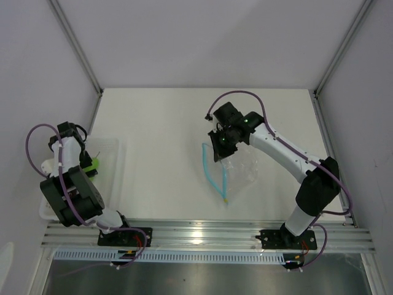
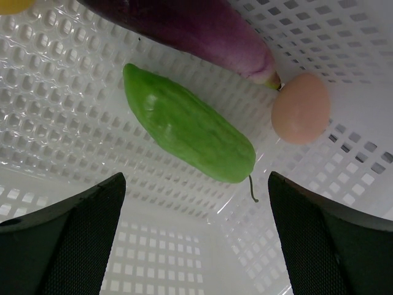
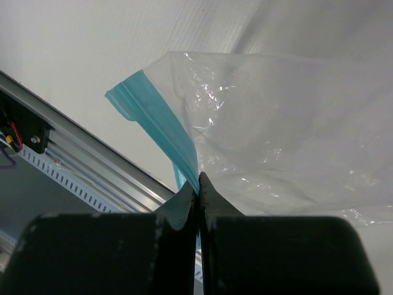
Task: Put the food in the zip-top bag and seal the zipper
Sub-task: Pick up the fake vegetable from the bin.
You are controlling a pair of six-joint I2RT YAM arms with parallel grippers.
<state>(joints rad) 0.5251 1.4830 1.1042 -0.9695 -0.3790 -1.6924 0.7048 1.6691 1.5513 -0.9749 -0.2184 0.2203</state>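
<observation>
I should next use my left gripper to grab the green piece across its narrow width, nearer the stem end, so the tapered end stays free to go into the zip-top bag (image 1: 244, 167).
The food lies in a white perforated basket (image 2: 55, 123): a green oblong piece (image 2: 187, 126), a purple elongated piece (image 2: 196, 27), a pink round piece (image 2: 301, 109) and the edge of a yellow one (image 2: 12, 5). My left gripper (image 2: 196, 233) hovers open just above the green piece, touching nothing. The green piece (image 1: 92, 165) also shows beside the left arm from above. The clear zip-top bag (image 3: 288, 135) hangs lifted at one side. My right gripper (image 3: 198, 184) is shut on its light blue zipper (image 3: 156, 123). From above, the bag (image 1: 244, 167) and zipper (image 1: 209, 169) trail below the right gripper (image 1: 222, 142).
The basket (image 1: 113, 153) stands at the table's left edge under the left arm. An aluminium rail (image 1: 202, 230) runs along the near edge, and grey walls close in the table on both sides and at the back.
</observation>
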